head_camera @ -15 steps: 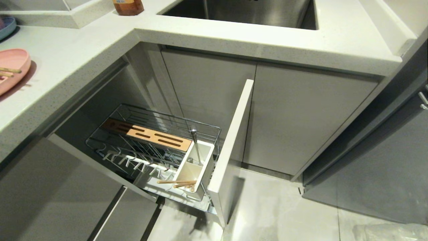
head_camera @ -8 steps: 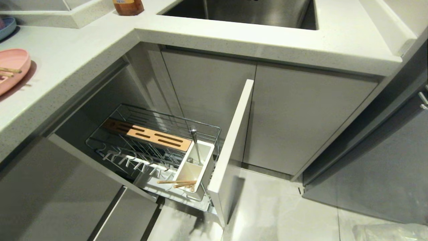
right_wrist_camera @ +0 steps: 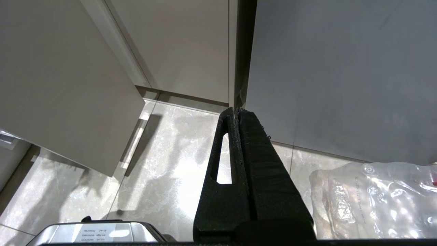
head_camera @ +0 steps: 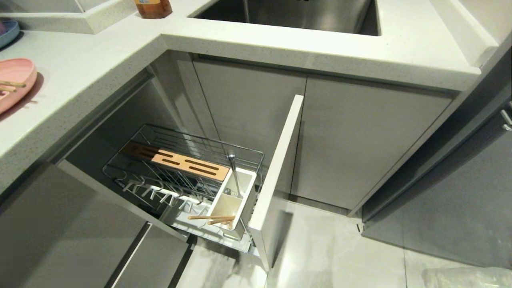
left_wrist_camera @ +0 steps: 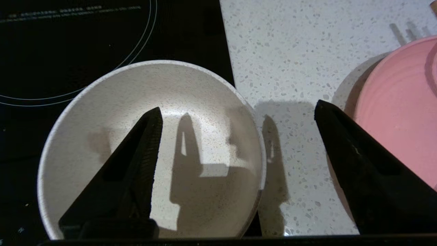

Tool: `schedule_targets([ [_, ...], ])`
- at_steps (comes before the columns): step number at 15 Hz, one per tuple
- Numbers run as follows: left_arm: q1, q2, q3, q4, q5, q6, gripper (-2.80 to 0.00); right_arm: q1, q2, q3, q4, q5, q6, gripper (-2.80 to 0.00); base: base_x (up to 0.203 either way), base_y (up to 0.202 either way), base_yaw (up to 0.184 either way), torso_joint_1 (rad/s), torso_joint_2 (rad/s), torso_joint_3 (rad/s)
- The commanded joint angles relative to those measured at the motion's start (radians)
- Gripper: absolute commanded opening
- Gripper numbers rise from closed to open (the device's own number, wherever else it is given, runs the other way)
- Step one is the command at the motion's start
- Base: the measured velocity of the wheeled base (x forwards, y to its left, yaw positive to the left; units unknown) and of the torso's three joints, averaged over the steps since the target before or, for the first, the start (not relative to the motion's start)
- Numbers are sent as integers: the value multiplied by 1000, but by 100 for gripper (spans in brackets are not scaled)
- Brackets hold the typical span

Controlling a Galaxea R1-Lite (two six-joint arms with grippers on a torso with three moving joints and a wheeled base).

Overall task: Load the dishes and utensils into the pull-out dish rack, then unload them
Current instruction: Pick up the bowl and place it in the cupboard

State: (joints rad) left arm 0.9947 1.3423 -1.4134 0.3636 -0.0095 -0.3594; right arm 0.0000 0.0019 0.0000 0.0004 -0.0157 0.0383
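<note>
The left gripper should next grab the white bowl [left_wrist_camera: 119,102] by its rim [left_wrist_camera: 259,137], so the robot can load the pull-out dish rack.
In the left wrist view my left gripper [left_wrist_camera: 237,106] hangs open above the worktop, holding nothing. One finger is over the white bowl [left_wrist_camera: 119,102], the other beside the pink plate [left_wrist_camera: 399,95]; the bowl's rim lies between them. The head view shows neither arm. There the pull-out dish rack [head_camera: 248,154] stands drawn out under the counter. The chopsticks [head_camera: 211,218] and the metal spoon [head_camera: 234,176] sit in its white utensil box [head_camera: 230,204]. The pink plate [head_camera: 14,76] shows at the far left of the counter. My right gripper [right_wrist_camera: 236,110] is shut and empty, pointing at the floor.
The bowl rests partly on a black cooktop [left_wrist_camera: 68,41]. The rack's tall front panel [head_camera: 280,168] juts into the floor space. A sink [head_camera: 300,16], an amber bottle [head_camera: 153,8] and a blue plate [head_camera: 8,32] are on the counter. A plastic bag [right_wrist_camera: 375,201] lies on the floor.
</note>
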Motion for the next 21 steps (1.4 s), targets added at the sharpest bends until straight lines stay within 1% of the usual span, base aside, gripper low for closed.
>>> schedule_targets([
  [1,2,12,4,4,-1,-3,0,1,0,3,1,0,0,-280,0,0,0,0,0,0],
  [12,7,23,17,6,-9,-4,0,1,0,3,0,0,0,-280,0,0,0,0,0,0],
  [13,7,23,17,5,-9,-4,-280,0,0,3,0,0,0,-280,0,0,0,0,0,0],
  [21,7,13,14,2,-9,-15,-280,0,0,3,0,-1,0,-280,0,0,0,0,0,0],
])
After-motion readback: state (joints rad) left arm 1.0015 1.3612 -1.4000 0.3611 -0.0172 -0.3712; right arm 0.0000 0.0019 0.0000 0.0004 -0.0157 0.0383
